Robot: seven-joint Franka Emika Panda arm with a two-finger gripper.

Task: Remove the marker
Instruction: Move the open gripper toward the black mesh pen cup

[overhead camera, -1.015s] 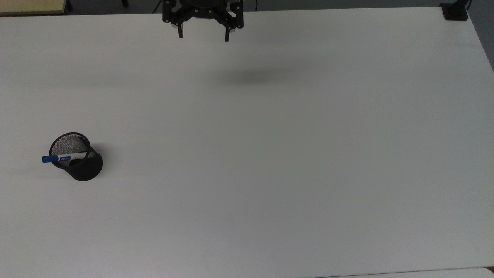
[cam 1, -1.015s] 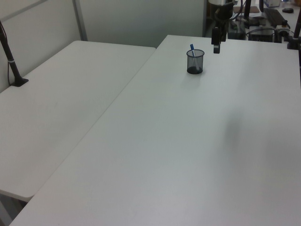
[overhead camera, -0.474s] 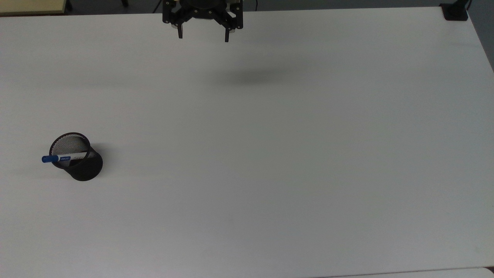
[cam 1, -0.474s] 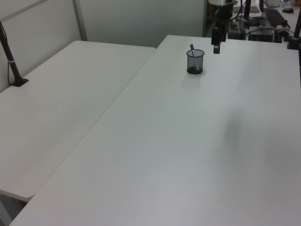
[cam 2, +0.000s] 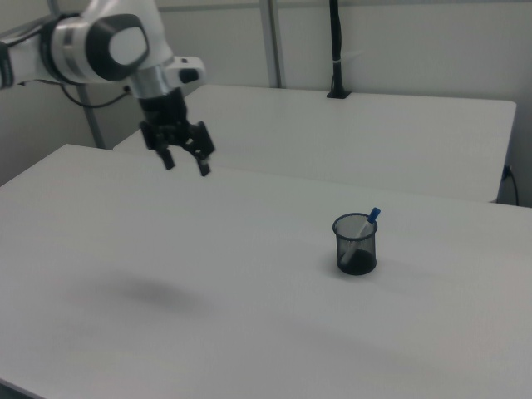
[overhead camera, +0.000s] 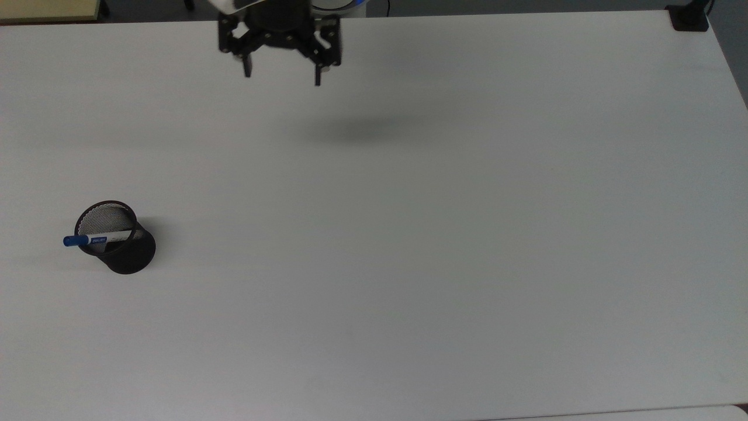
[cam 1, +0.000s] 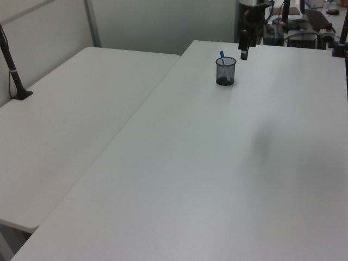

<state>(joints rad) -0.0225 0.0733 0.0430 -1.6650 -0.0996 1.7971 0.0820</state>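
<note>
My gripper will next grab the marker by the blue-end with the cap (cam 1: 222, 54) sticking out above the rim, since the mesh cup (cam 1: 225, 70) is around the rest of the marker.
The marker (overhead camera: 93, 239), white with a blue cap, stands tilted in a black mesh cup (overhead camera: 120, 242) at the top view's left. Its capped end pokes over the cup's rim. In the right view the marker (cam 2: 366, 225) leans in the cup (cam 2: 356, 244) at centre right, and in the left view the cup (cam 1: 225, 70) with the marker (cam 1: 223, 56) sits far back. My gripper (overhead camera: 281, 76) hangs open and empty above the table at the top view's upper middle, far from the cup. The right view has the gripper (cam 2: 184, 165) at upper left.
A wide white table (overhead camera: 409, 234) carries the cup. A black clamp base (overhead camera: 688, 17) sits at its top right corner in the top view. A second white table (cam 1: 65, 119) adjoins it, with a black pole (cam 2: 335, 50) clamped on.
The gripper has moved toward the top view's left and slightly downward in the picture, still open. Its shadow on the table shifted left too. Cup and marker have not moved.
</note>
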